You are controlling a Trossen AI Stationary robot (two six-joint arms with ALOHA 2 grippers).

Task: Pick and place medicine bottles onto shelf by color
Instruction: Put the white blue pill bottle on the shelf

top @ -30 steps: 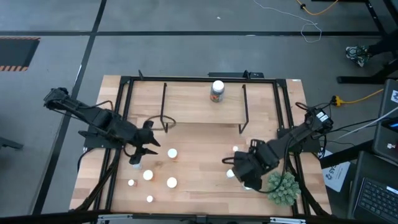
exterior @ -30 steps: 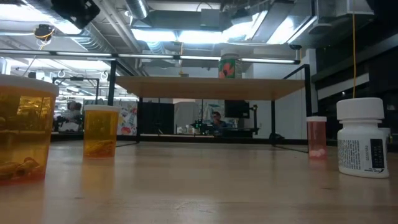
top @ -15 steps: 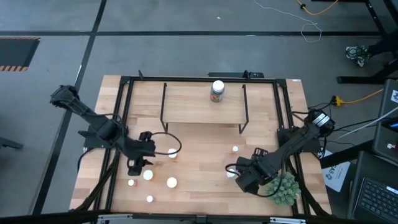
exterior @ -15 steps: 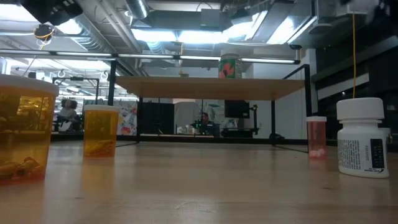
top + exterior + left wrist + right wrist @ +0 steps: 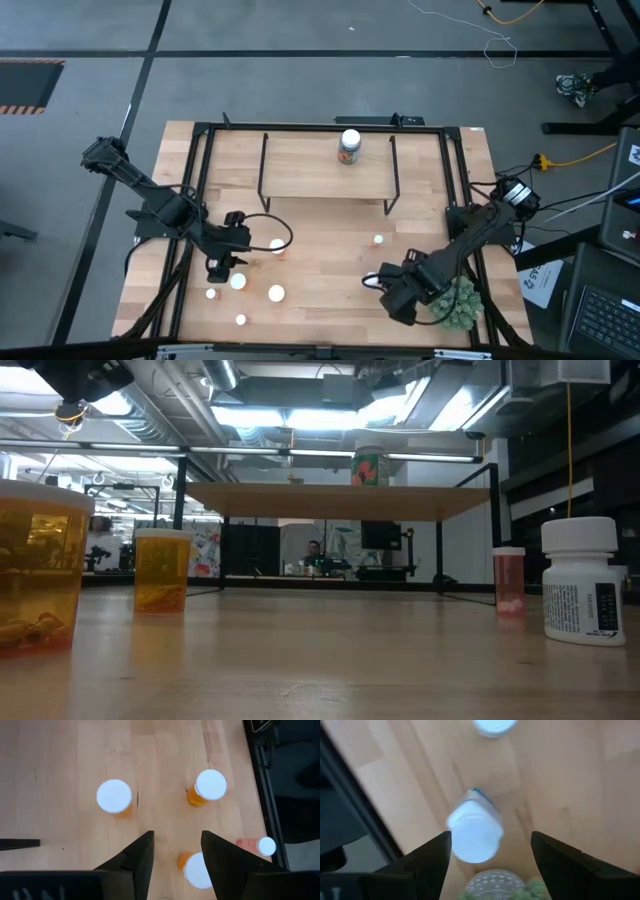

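I need to grab the white bottle by its white cap with my right gripper next. Then I can put it on the shelf beside the jar.
The shelf stands at the table's far side with one larger jar upright on its board. Several orange bottles with white caps stand on the table's near left. My left gripper hovers open above them, pointing down; in its wrist view one capped bottle sits just beyond the fingertips. My right gripper is open over the near right; a white bottle stands below, between its spread fingers and apart from both.
A spiky green plant sits right beside my right gripper, near the table's right edge. A small pinkish bottle stands alone mid-table. The black frame runs around the table. The low view shows the white bottle and orange bottles standing upright.
My left gripper has moved toward the near edge and tipped down over the cluster of orange bottles. My right gripper has drawn back toward the near edge, closer to the plant. No bottle has moved.
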